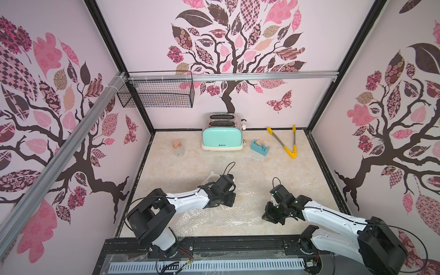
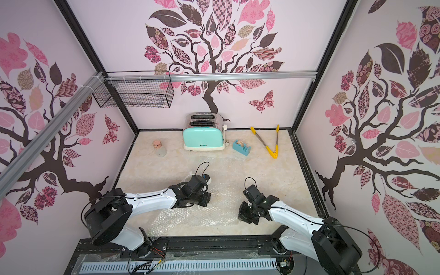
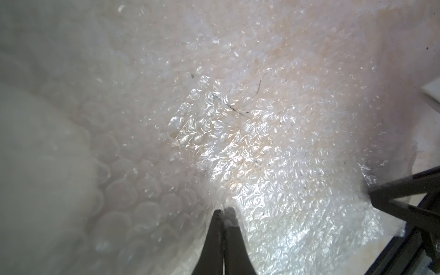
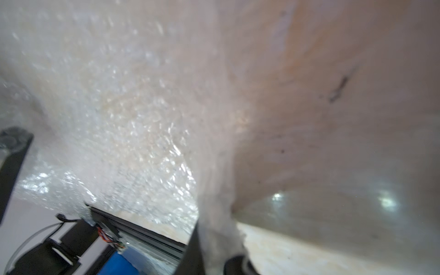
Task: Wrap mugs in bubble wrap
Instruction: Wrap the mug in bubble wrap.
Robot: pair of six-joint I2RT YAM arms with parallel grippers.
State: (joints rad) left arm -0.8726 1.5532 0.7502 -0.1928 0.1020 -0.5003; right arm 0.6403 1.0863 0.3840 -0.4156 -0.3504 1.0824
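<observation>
The bubble wrap is spread around the fingers of my left gripper, so it is time to release. The fold of the bubble wrap would settle if my left gripper opened now.
The bubble wrap [image 1: 238, 214] [image 2: 214, 214] lies spread over the near half of the table, its front left part lifted and crinkled. My left gripper [image 3: 225, 210] is shut on a fold of the wrap [image 3: 238, 119], which drapes round its fingertips. My right gripper [image 4: 217, 240] is shut on a bunched edge of the wrap [image 4: 119, 119], held a little above the table. In both top views the left gripper [image 1: 226, 200] and right gripper [image 1: 270, 213] hang over the sheet's near part. The white mug [image 1: 212, 179] [image 2: 190, 177] shows only as a rim behind the left wrist.
Along the back stand a corked glass jar [image 1: 178, 147], a mint toaster [image 1: 222, 139], a blue tape dispenser [image 1: 259, 147] and yellow-tipped tongs [image 1: 285, 142]. A wire basket [image 1: 157, 92] hangs on the back left wall. A black rail [image 1: 238, 245] edges the table's front.
</observation>
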